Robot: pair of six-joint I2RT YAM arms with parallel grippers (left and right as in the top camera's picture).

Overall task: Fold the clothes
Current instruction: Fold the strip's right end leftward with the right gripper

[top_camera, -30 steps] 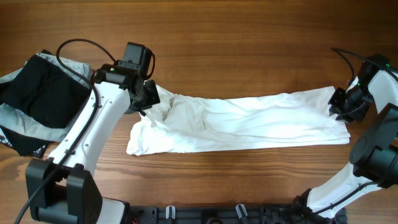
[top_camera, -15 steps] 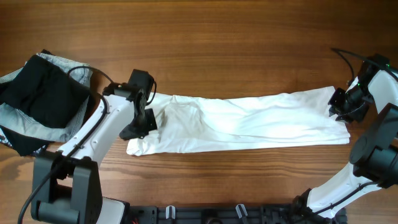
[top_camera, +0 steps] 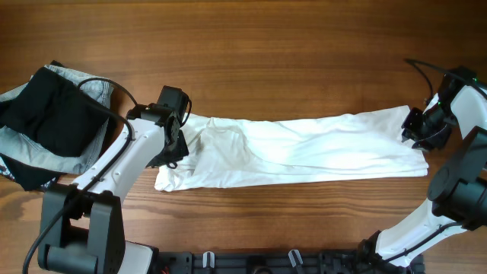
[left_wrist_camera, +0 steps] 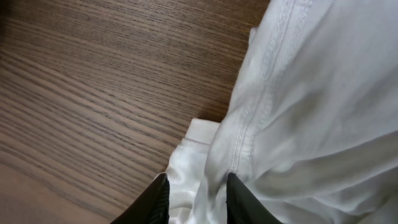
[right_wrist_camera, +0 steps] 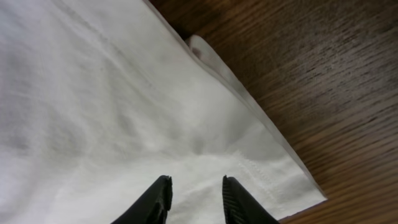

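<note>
My right gripper is to grab the white shirt's end near the shirt's hemmed corner next, so that it can fold that end inward over the shirt.
The white shirt (top_camera: 304,148) lies as a long wrinkled strip across the middle of the wooden table. My left gripper (top_camera: 176,148) is at its left end, low over the cloth. In the left wrist view the fingers (left_wrist_camera: 198,200) are apart, with a soft ridge of the shirt (left_wrist_camera: 311,93) between them. My right gripper (top_camera: 415,129) is at the shirt's right end. Its fingers (right_wrist_camera: 194,199) are apart over flat fabric (right_wrist_camera: 93,93) near the hemmed corner. The dark neck label is not visible.
A black folded garment (top_camera: 49,114) lies on a pale grey-blue one (top_camera: 11,141) at the table's left edge, close behind my left arm. Bare wood (top_camera: 266,46) runs along the far side. The arm bases stand at the front edge.
My left gripper held the shirt's left end raised; it came down toward the front and the cloth now lies flat. It is now opening. The right arm has not moved.
</note>
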